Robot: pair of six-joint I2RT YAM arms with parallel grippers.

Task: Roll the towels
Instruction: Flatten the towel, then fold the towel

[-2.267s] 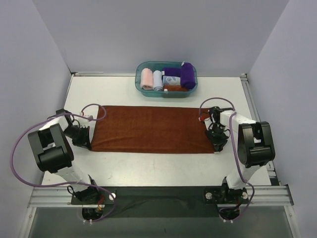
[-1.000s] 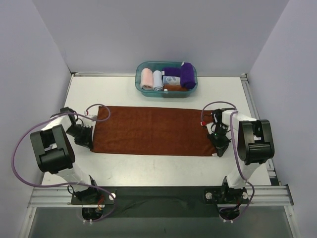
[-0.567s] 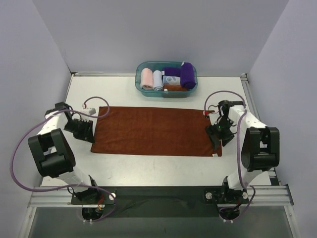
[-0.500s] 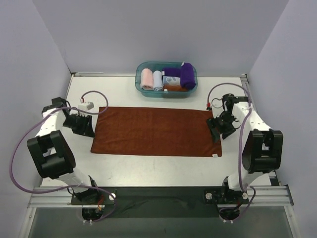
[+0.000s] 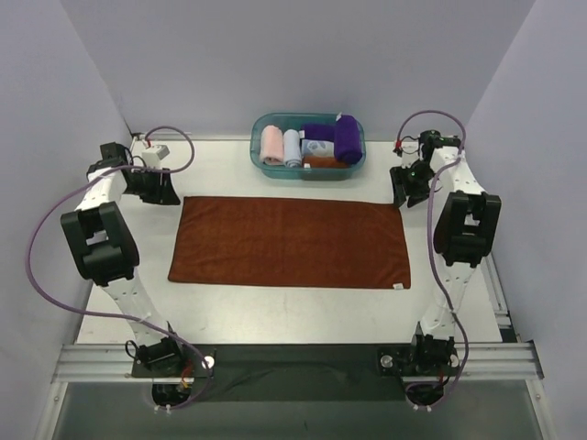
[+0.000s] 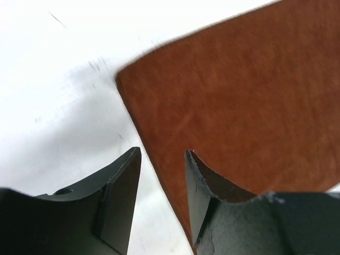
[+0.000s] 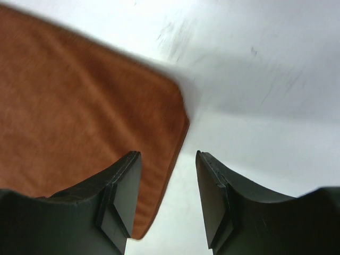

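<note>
Next, my left gripper pinches the rust-brown towel's far corner [image 5: 187, 200] [image 6: 128, 86] under it, matching my right gripper's, to fold the towel's far edge for rolling.
The rust-brown towel [image 5: 289, 243] lies spread flat across the middle of the table. Its far left corner shows in the left wrist view as brown cloth [image 6: 239, 95], its far right corner in the right wrist view [image 7: 79, 122]. My left gripper [image 5: 167, 192] hovers open over the far left corner, and the towel's edge runs under the gap [image 6: 162, 178]. Over the far right corner my right gripper [image 5: 402, 191] is open too, its gap [image 7: 167, 180] half over cloth. Neither holds anything. The purple towel [image 5: 347, 139] sits rolled in the basket.
A teal basket [image 5: 260, 156] at the back centre also holds small rolled pink [image 5: 272, 145] and pale blue [image 5: 292, 147] cloths. Walls close in the table on the left, right and back. Both arms stretch far back along the table's sides.
Both grippers were shut on the towel's side edges, then opened, let go and travelled back to its far corners. The towel now lies flat and squared.
</note>
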